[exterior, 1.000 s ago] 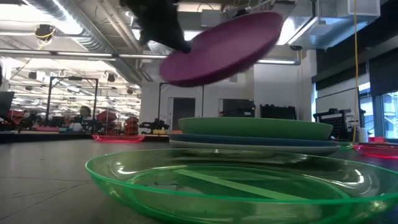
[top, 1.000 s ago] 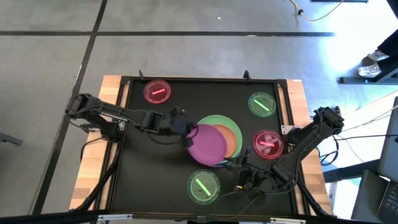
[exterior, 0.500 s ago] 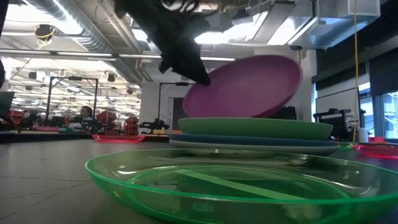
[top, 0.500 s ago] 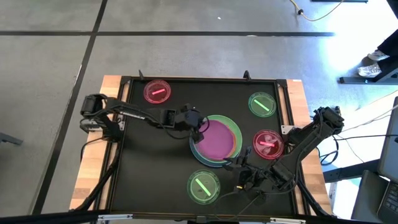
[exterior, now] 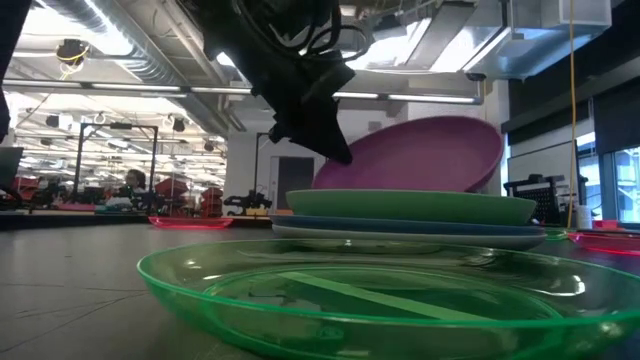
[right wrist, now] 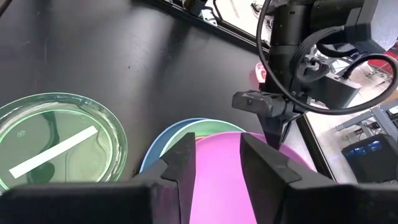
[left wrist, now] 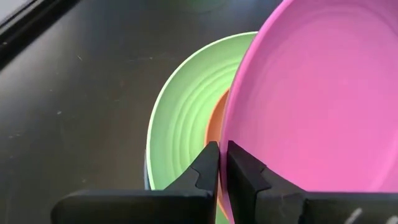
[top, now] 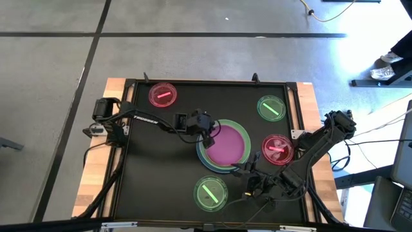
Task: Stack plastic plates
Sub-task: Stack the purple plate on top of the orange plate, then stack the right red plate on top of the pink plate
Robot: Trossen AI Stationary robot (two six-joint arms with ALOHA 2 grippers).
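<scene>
The purple plate (top: 230,144) sits centered inside the light green rim (top: 247,145) and would rest there, so it is time for my left gripper to open now.
A purple plate (top: 230,144) is tilted over a stack whose light green plate (left wrist: 180,124), orange plate (left wrist: 214,127) and blue-grey plate (exterior: 400,226) show. My left gripper (top: 209,133) is shut on the purple plate at the stack's left side. My right gripper (top: 246,169) waits open at the stack's near right edge, touching nothing. Two small pink-red plates (top: 162,95) (top: 277,149) and two small green striped plates (top: 271,107) (top: 210,192) lie flat on the mat. My left gripper pinches the purple plate's left rim (left wrist: 231,134) between its two fingers, one on the upper face and one beneath. The fingers slant down from the table's left. The plate (exterior: 420,155) is tilted, and its lower edge is hidden behind the green plate's rim (exterior: 410,205).
The black mat has a raised frame (top: 206,82) around it, with wooden table edges on both sides. The small green plate (right wrist: 53,143) lies just near of the stack, beside my right gripper (right wrist: 216,152). Bare mat lies left of the stack.
My left gripper has carried the purple plate toward the table's right and down, from left of the stack to right over it. The plate has dropped lower and tipped flatter, covering the orange plate. The right arm has kept still.
</scene>
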